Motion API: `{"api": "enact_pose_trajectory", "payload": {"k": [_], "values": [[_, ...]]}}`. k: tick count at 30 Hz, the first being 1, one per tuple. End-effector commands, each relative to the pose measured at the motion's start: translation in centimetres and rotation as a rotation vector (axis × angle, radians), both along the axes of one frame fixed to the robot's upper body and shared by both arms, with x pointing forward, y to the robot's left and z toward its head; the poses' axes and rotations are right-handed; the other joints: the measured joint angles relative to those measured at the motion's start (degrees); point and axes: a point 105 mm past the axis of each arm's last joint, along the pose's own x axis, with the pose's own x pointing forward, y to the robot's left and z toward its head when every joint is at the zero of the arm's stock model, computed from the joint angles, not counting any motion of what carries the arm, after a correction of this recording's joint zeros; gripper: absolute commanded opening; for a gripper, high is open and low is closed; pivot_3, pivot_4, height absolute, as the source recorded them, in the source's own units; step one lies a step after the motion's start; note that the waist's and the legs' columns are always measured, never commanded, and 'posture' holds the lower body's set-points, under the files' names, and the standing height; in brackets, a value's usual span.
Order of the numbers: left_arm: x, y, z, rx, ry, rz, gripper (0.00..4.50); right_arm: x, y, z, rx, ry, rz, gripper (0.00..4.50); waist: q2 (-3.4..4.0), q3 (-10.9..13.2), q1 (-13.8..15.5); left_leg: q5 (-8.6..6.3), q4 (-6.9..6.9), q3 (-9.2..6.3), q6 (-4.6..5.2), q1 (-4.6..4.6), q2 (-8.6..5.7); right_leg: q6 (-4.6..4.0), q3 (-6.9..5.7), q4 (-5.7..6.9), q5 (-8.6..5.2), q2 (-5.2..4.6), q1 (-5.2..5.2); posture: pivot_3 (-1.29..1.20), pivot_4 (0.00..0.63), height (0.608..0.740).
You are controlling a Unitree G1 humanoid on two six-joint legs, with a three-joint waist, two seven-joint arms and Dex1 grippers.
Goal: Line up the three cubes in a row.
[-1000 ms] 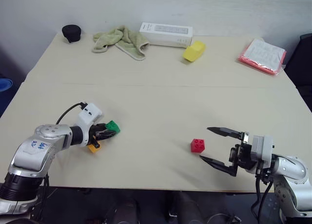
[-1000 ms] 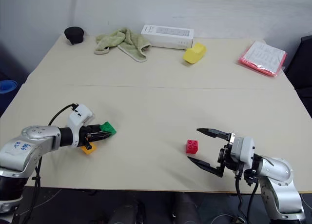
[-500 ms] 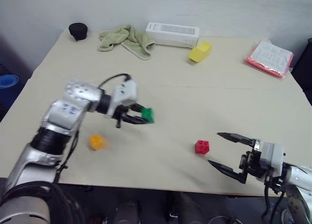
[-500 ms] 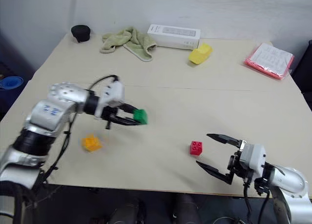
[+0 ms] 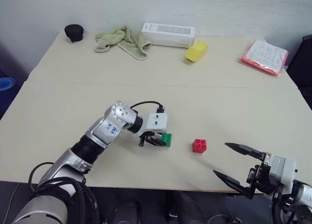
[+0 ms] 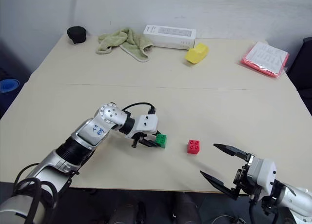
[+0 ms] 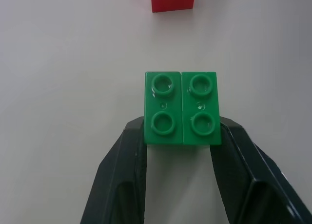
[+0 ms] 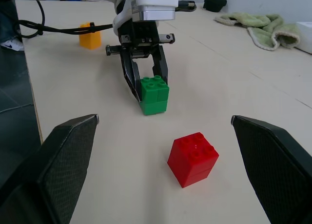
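Observation:
The green cube (image 5: 166, 139) has its base at the pale tabletop beside the red cube and would stand, so my left gripper should release it.
My left gripper (image 5: 163, 141) is shut on the green cube (image 5: 166, 139), its black fingers (image 7: 127, 151) pressed against two opposite sides. The cube is upright, studs up, at or just above the table; I cannot tell which. The red cube (image 5: 199, 145) stands on the table a short gap to its right, touching nothing. The orange cube (image 8: 90, 35) stands on the table beyond the left arm in the right wrist view. My right gripper (image 5: 220, 159) hangs open and empty near the table's front edge, right of the red cube.
Along the back of the table (image 5: 234, 107) lie a black round object (image 5: 73, 32), a green towel (image 5: 121, 40), a white box (image 5: 167, 34) and a larger yellow block (image 5: 194, 51). A red-edged packet (image 5: 263, 56) lies at the back right.
My left gripper has carried the green cube from beside the orange cube rightward to just left of the red cube. My right gripper, still open, has drawn back toward the front edge.

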Motion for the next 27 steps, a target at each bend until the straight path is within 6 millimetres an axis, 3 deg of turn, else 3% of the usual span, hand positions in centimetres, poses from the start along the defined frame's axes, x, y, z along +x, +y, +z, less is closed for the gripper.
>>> {"api": "enact_pose_trajectory", "payload": {"k": [1, 2, 9, 11, 15, 17, 21, 24, 27], "values": [[0.4, -0.1, 0.0, -0.001, -0.006, 0.028, 1.48, -0.4, 0.5, 1.0, 0.005, -0.052, 0.003, 4.5, 0.0, 0.0, 0.0, 0.0, 0.0, 0.0, 0.0, 0.01, 0.0, 0.0, 0.0, 0.0, 0.0, -0.01, 0.01, 0.0, 0.15, 0.74], [0.3, -0.2, 0.3, -0.011, 0.015, 0.029, 1.48, -0.4, 0.5, 0.9, 0.005, -0.051, 0.002, 4.5, 0.0, 0.0, 0.0, 0.0, 0.01, 0.0, 0.01, 0.02, -0.01, 0.0, 0.0, 0.01, 0.0, -0.01, 0.01, 0.0, 0.15, 0.74], [0.1, -0.1, 2.4, -0.051, 0.021, 0.038, 3.69, 0.1, 0.3, 0.9, -0.002, -0.058, 0.003, 4.5, 0.0, 0.0, 0.0, 0.0, 0.01, -0.01, 0.02, 0.01, -0.01, 0.0, 0.0, 0.01, 0.0, 0.01, 0.02, 0.0, 0.15, 0.74], [-0.6, 0.1, 4.5, -0.102, 0.039, 0.011, 4.27, 0.2, 0.1, 0.8, -0.006, -0.059, 0.006, 4.5, 0.0, 0.0, 0.0, 0.0, 0.01, -0.01, 0.02, 0.01, -0.01, 0.0, 0.0, 0.01, 0.0, -0.01, 0.02, 0.0, 0.15, 0.74], [-1.3, 1.9, 7.6, -0.16, 0.03, -0.022, 4.27, 0.6, 0.0, 0.8, -0.008, -0.065, 0.017, 4.5, 0.0, 0.0, -0.1, 0.01, 0.01, -0.03, 0.01, -0.01, 0.0, 0.0, -0.01, 0.01, 0.0, 0.0, 0.01, 0.0, 0.15, 0.74], [-1.0, 4.1, 8.9, -0.172, 0.026, 0.012, 4.27, 0.8, 0.0, 0.9, -0.007, -0.074, 0.03, 4.5, 0.01, 0.0, -0.3, 0.01, 0.01, -0.01, 0.01, 0.02, 0.0, 0.0, 0.0, 0.03, 0.0, 0.0, 0.01, 0.0, 0.15, 0.74], [0.1, 10.8, 10.2, -0.254, -0.04, 0.09, 4.39, 1.7, 1.0, 1.4, 0.024, -0.123, 0.073, 4.5, 0.01, 0.0, -0.9, 0.03, 0.02, 0.0, -0.04, 0.11, 0.01, -0.04, 0.02, 0.14, -0.03, 0.01, 0.01, 0.0, 0.15, 0.74], [0.7, 15.7, 10.0, -0.362, -0.072, 0.241, 4.39, 2.1, 2.3, 1.9, 0.069, -0.129, 0.13, 4.5, 0.01, 0.0, -1.4, 0.02, -0.01, -0.01, -0.06, 0.21, 0.02, -0.08, -0.03, 0.29, -0.13, -0.07, 0.01, 0.0, 0.15, 0.74], [0.4, 21.0, 8.4, -0.387, -0.084, 0.437, 4.39, 2.4, 3.9, 2.2, 0.093, -0.144, 0.192, 4.5, -0.01, 0.0, -1.4, 0.02, 0.01, -0.01, -0.06, 0.18, 0.04, -0.08, -0.07, 0.3, -0.14, -0.09, -0.01, 0.0, 0.15, 0.74]]}}
